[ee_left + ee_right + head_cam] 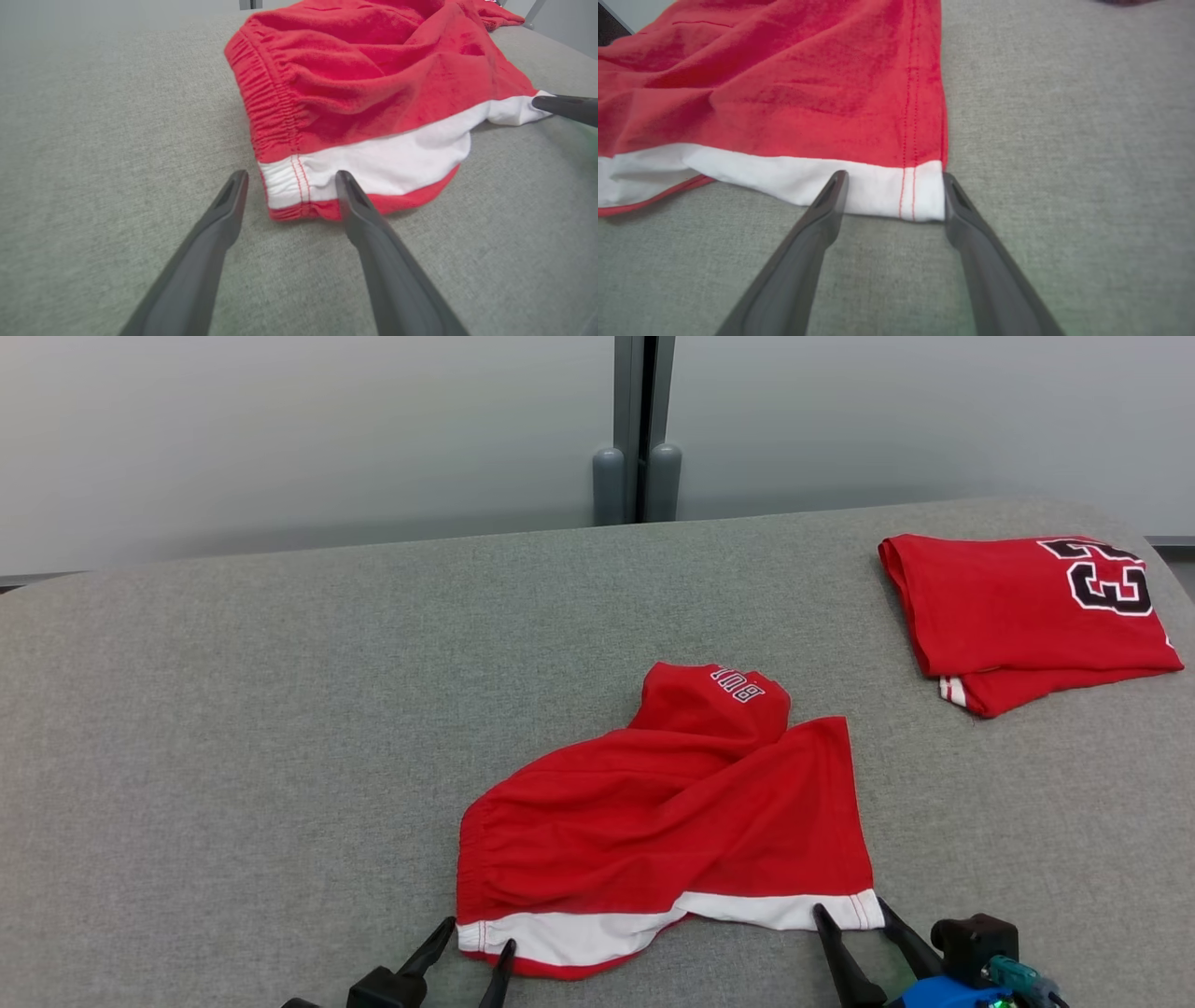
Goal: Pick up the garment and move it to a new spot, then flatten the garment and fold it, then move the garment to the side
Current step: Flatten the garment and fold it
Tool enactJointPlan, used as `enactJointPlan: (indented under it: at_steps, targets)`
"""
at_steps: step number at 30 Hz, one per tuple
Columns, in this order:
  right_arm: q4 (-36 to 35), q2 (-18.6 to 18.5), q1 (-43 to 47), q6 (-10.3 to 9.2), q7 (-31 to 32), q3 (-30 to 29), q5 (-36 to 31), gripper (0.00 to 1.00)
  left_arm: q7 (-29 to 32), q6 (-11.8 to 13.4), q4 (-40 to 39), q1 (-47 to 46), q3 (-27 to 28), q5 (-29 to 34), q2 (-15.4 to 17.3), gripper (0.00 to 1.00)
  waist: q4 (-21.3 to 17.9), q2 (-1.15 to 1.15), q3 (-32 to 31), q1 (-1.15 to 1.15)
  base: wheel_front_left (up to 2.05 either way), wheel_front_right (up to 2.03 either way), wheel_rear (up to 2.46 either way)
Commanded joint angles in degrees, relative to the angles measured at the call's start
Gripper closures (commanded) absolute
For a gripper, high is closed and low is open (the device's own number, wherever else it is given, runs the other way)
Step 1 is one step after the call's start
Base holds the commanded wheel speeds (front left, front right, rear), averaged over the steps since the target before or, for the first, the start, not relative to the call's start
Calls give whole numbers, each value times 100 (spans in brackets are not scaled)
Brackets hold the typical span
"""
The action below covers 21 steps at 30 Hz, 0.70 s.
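Note:
My right gripper will flatten and fold the red shorts [661,818], so it will next take hold of the white side stripe by its stitched corner [860,909].
The garment [672,821] is a pair of red shorts with a white side stripe, lying rumpled near the front of the grey table [280,709]. My left gripper [476,933] is open, its fingertips either side of the near left corner by the gathered waistband [275,121]. That same corner [289,186] sits between the left fingers. My right gripper [850,907] is open too, straddling the near right corner of the white side stripe [920,191]. The right fingers [831,196] rest at the stripe's end. A dark fingertip of the right gripper [560,105] shows at the right of the left wrist view.
A second red garment [1018,616], folded, with a black-and-white number on it, lies at the table's far right. A pale wall with a grey post [637,429] stands behind the table. Bare grey cloth surface spreads left of the shorts.

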Motion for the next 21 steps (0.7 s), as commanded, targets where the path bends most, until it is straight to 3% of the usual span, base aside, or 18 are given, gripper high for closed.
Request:
enactJointPlan:
  at_steps: [1,21]
  targets:
    - [-5,2,-62,1,1,21,43,0,-25,-5,33,-98,-32,-32,15,0,-2,0,4,0,0,0,0]
    - [-30,-24,-356,1,0,469,186,0,-25,-5,471,-681,-671,-365,109,0,-72,0,76,0,0,0,0]
